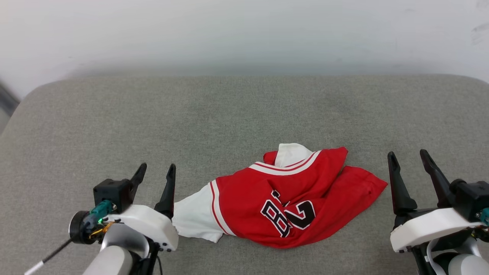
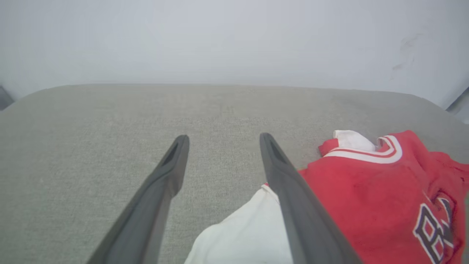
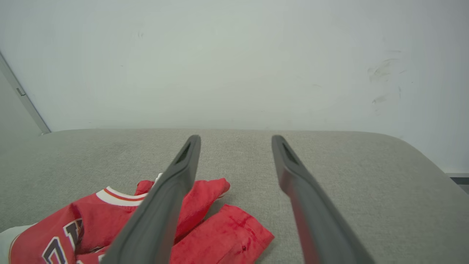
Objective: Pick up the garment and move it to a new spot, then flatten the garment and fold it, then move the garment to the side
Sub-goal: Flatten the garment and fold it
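Observation:
The red body of the garment lies loose and crumpled. My left gripper should therefore pinch the garment next by its white sleeve edge, which sticks out free.
The garment is a red jersey T-shirt with white sleeves and black white-outlined characters, lying crumpled on the grey padded surface. One white sleeve points toward my left gripper, which stands open just left of it, empty. My right gripper stands open a little right of the red hem, also empty. In the left wrist view the garment lies to the right of the open left gripper, its sleeve under the right finger. In the right wrist view the garment sits lower left of the open right gripper.
A pale wall rises behind the surface's far edge. The surface has rounded corners at far left and far right. A wide stretch of grey padding lies beyond the garment and to both sides.

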